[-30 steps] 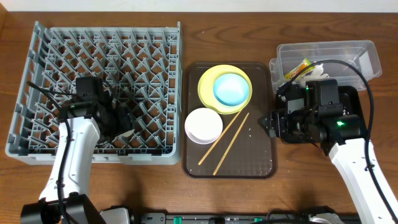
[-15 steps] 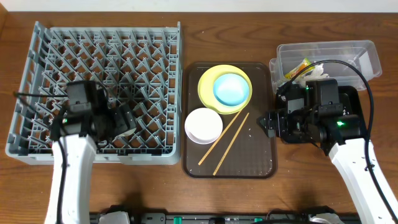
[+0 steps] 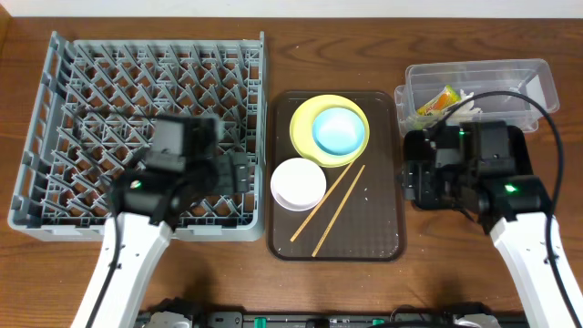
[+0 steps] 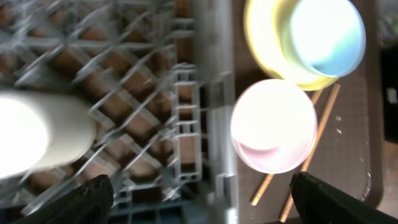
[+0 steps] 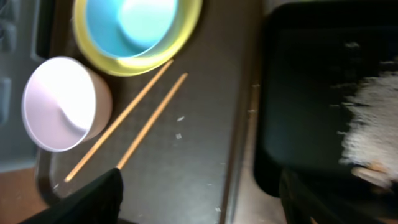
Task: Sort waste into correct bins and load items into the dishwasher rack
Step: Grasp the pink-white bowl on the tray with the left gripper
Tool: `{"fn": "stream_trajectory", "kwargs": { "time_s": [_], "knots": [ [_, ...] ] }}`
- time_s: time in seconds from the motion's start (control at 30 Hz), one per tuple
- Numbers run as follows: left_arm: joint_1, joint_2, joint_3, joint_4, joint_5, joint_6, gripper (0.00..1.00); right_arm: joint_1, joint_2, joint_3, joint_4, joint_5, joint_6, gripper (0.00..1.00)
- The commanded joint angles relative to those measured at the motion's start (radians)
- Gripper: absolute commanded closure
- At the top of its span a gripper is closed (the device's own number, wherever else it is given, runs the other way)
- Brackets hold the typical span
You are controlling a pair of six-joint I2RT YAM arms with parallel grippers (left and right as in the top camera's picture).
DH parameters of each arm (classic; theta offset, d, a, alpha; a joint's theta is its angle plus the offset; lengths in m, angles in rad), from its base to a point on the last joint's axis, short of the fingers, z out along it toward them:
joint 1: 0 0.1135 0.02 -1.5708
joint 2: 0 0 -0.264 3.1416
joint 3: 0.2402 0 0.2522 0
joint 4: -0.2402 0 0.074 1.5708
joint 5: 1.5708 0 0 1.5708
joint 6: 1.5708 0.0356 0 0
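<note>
I will next grab the white bowl with my left gripper by its rim on the side by the chopsticks. The bowl's base then stays free to stand tilted in the dishwasher rack.
The grey dishwasher rack fills the left. My left gripper is open and empty above its lower right corner; the left wrist view shows the small white cup in the rack and open jaws. On the brown tray sit the yellow-green plate with the light blue bowl on it, the white bowl and two chopsticks. My right gripper is open and empty at the left edge of the black tray, which holds beige crumbs. The clear tub holds the wrapper and tissue.
The dark brown serving tray lies between the rack and the bins, with a few crumbs on its right part. Bare wooden table shows along the front edge and at the far right.
My left arm has swung right across the rack towards the brown tray, with the white cup left in the rack. My right gripper has drawn back right, from the brown tray's edge to the black tray.
</note>
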Motion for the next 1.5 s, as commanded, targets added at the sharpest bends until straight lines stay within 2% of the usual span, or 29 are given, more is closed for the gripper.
{"fn": "stream_trajectory", "kwargs": {
  "time_s": [0.0, 0.33, 0.5, 0.63, 0.73, 0.8, 0.93, 1.03, 1.2, 1.23, 1.3, 1.47],
  "knots": [
    [-0.117, 0.084, 0.08, 0.0, -0.084, -0.013, 0.06, -0.049, -0.056, 0.003, -0.02, 0.064, 0.029, 0.18],
    [-0.423, 0.363, 0.159, 0.072, -0.129, 0.021, 0.06, -0.095, -0.066, 0.003, -0.063, 0.071, 0.029, 0.17],
    [-0.505, 0.468, 0.159, 0.134, -0.129, 0.038, 0.06, -0.095, -0.066, 0.003, -0.064, 0.07, 0.029, 0.17],
    [-0.521, 0.545, 0.159, 0.163, -0.129, 0.038, 0.08, -0.095, -0.066, 0.003, -0.064, 0.071, 0.029, 0.17],
    [-0.52, 0.594, 0.159, 0.18, -0.129, 0.038, 0.14, -0.095, -0.066, 0.003, -0.064, 0.071, 0.029, 0.16],
    [-0.521, 0.62, 0.159, 0.191, -0.129, 0.038, 0.27, -0.095, -0.066, 0.003, -0.066, 0.071, 0.029, 0.16],
    [-0.521, 0.666, 0.159, 0.195, -0.128, 0.037, 0.44, -0.095, -0.066, 0.003, -0.069, 0.071, 0.029, 0.16],
    [-0.521, 0.688, 0.156, 0.191, -0.127, 0.037, 0.65, -0.095, -0.066, 0.003, -0.07, 0.071, 0.029, 0.16],
    [-0.529, 0.694, 0.152, 0.187, -0.127, 0.037, 0.81, -0.095, -0.066, 0.003, -0.069, 0.071, 0.029, 0.16],
    [-0.531, 0.693, 0.152, 0.186, -0.127, 0.037, 0.89, -0.095, -0.066, 0.003, -0.069, 0.071, 0.029, 0.16],
    [-0.533, 0.689, 0.153, 0.178, -0.124, 0.037, 0.94, -0.095, -0.066, 0.003, -0.07, 0.071, 0.029, 0.16],
    [-0.533, 0.616, 0.159, 0.15, -0.113, 0.037, 0.94, -0.096, -0.066, 0.003, -0.069, 0.082, 0.028, 0.16]
  ]
}}
